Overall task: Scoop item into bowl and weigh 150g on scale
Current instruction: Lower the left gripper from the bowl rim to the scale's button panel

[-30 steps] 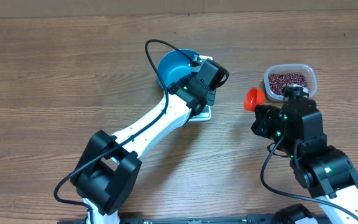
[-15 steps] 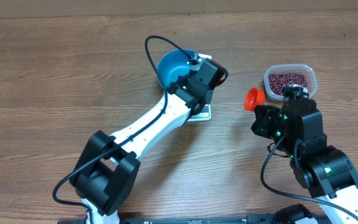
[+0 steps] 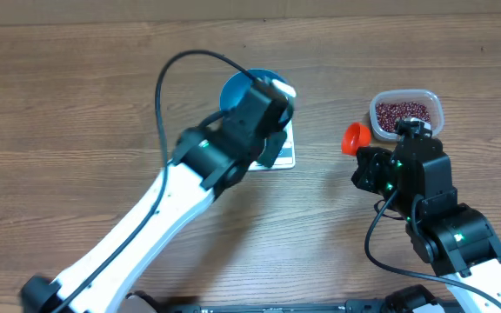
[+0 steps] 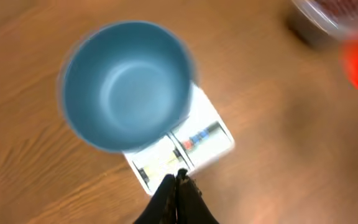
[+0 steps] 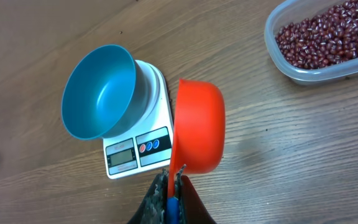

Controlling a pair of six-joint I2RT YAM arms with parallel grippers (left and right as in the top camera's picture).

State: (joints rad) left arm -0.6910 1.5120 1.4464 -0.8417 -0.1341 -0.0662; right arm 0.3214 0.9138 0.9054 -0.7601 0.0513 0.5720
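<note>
The front edge of the white scale (image 3: 285, 156) (image 4: 191, 146) is below my left gripper's closed, empty fingers, so my left gripper would come up empty if I lifted it now.
The blue bowl (image 4: 127, 84) stands empty on the white scale (image 4: 191, 146); overhead, my left arm covers part of the bowl (image 3: 236, 89) and the scale (image 3: 285, 156). My left gripper (image 4: 179, 177) is shut on nothing and hangs above the scale's display edge; in the blurred overhead view the left gripper (image 3: 270, 149) is dark. My right gripper (image 5: 174, 180) is shut on the handle of the red scoop (image 5: 197, 124), which is tipped on its side right of the scale (image 5: 138, 149). The beans (image 5: 325, 34) fill the clear tub (image 3: 405, 113) at the right.
The red scoop (image 3: 355, 137) hangs between the scale and the tub. The left arm's black cable (image 3: 168, 78) loops above the table left of the bowl. Bare wooden table (image 3: 76, 104) stretches to the left and front.
My left arm has lifted, its gripper still above the bowl and scale. The right arm and scoop have stayed put.
</note>
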